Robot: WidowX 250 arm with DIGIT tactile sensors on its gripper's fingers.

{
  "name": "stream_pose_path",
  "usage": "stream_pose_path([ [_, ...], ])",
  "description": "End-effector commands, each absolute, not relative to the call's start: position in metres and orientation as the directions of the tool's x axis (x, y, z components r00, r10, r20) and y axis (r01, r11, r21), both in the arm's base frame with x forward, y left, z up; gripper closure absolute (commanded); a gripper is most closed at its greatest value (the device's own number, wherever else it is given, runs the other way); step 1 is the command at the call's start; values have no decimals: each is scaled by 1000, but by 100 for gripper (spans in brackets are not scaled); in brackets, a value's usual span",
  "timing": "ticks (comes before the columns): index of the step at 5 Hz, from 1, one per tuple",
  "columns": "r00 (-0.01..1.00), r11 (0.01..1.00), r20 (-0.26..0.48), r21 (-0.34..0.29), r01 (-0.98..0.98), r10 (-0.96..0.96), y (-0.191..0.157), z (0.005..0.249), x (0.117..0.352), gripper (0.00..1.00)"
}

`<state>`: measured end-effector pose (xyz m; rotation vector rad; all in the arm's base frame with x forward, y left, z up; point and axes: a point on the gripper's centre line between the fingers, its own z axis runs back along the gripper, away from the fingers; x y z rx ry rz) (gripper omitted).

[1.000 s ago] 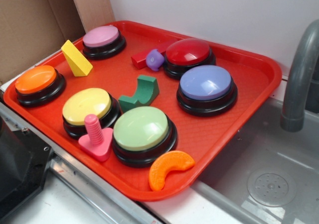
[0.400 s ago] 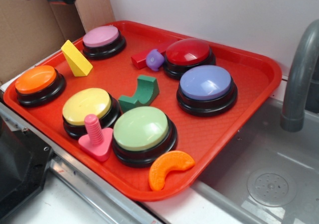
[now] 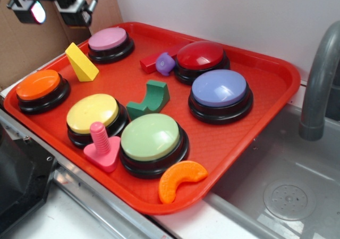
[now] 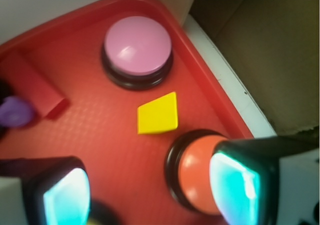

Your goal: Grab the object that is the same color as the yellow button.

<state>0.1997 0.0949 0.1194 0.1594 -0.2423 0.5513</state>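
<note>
The yellow wedge block matches the yellow button's [image 3: 93, 113] color, so my gripper needs to grab it next by its narrow end [image 3: 73, 50] to pick it out.
The object, a bright yellow wedge block [image 3: 81, 62], lies on the red tray [image 3: 265, 85] at its far left, between the pink button [image 3: 109, 39] and the orange button [image 3: 38, 85]. In the wrist view the yellow wedge [image 4: 158, 113] shows ahead of the fingers. The yellow button [image 3: 92, 113] sits at the tray's near left. My gripper [image 3: 52, 9] hangs open high above the tray's back left corner, up and left of the wedge, with nothing held. The open gripper [image 4: 150, 187] has one finger over the orange button [image 4: 197, 172].
Also on the tray: a pink peg [image 3: 102, 146], light green button [image 3: 150, 138], orange crescent [image 3: 179, 179], green arch block [image 3: 150, 98], red button [image 3: 201, 56], blue button [image 3: 219, 88], purple piece [image 3: 166, 63] and red bar [image 3: 151, 61]. Cardboard [image 3: 32, 42] stands behind; a sink [image 3: 281, 191] with faucet [image 3: 319, 79] lies to the right.
The gripper has come down into view at the top left, lower and further right than before. Nothing on the tray has moved.
</note>
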Motion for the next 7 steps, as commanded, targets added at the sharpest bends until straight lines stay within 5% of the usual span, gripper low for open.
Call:
stream_pose_path([
  [1,719,743,335,78,-665,608,132,90,202,0],
  [3,731,758,314,52,-651,606,135,58,211,0],
  [4,748,775,310,52,-630,587,134,51,213,100],
  [6,740,777,316,15,-629,594,141,54,218,100],
  [7,774,804,292,23,-594,562,132,79,223,100],
])
